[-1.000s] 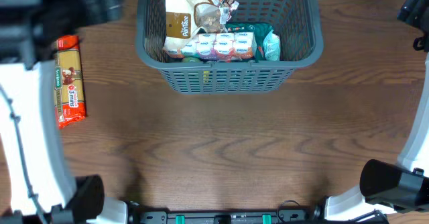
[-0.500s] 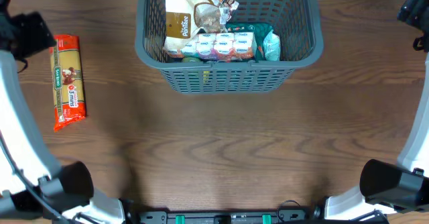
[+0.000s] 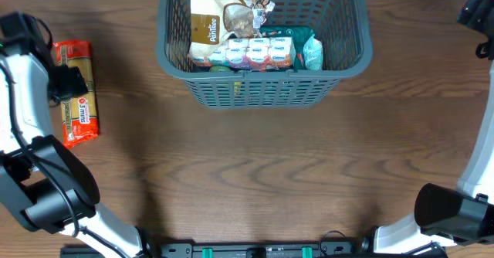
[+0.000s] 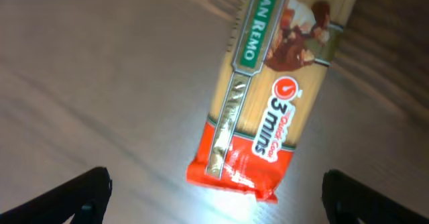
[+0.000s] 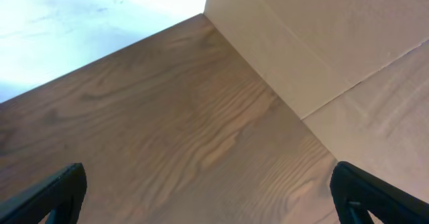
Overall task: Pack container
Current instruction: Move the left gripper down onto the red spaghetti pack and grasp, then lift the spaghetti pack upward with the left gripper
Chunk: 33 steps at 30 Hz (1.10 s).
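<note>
Next, my left gripper grips the pack across its narrow width around its middle, to pack the San Remo spaghetti pack (image 3: 81, 107) (image 4: 269, 83) into the container.
The container (image 3: 351, 61), a grey-blue lattice basket, stands at the table's far middle. It holds a tan Pantree bag (image 3: 210, 22), a row of small white cups (image 3: 251, 53) and a green pack (image 3: 307, 48). A San Remo spaghetti pack (image 3: 81, 107) with red ends lies flat on the table at the left, also in the left wrist view (image 4: 275, 96). My left gripper (image 3: 65, 80) is open and empty above the pack. Its fingers (image 4: 218, 187) straddle the pack's near red end with wide room on both sides. My right gripper (image 5: 211, 200) is open and empty over bare wood at the far right (image 3: 478, 15).
The brown wooden table (image 3: 255, 173) stretches in front of the basket. In the right wrist view a beige wall (image 5: 322, 36) meets the table's far edge.
My left arm has swung down from the far left corner to hover over the spaghetti pack. The pack, the basket and the right arm have not moved.
</note>
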Tool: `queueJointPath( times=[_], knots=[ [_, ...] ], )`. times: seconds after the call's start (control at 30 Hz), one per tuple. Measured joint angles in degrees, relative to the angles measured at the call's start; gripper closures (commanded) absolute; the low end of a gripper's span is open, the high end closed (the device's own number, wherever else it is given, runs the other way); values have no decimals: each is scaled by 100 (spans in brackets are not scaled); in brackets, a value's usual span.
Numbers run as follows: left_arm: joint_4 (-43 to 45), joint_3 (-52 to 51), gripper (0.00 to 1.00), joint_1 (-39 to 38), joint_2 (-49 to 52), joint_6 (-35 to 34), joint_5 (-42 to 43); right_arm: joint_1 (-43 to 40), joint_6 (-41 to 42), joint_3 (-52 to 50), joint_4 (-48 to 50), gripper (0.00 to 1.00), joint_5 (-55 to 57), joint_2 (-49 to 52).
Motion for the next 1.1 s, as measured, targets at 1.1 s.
queueJointPath(
  times=[1.1],
  knots=[
    [1781,-800,2,4,1082,688,647,0,0,0,-2,1,0,0]
  ],
)
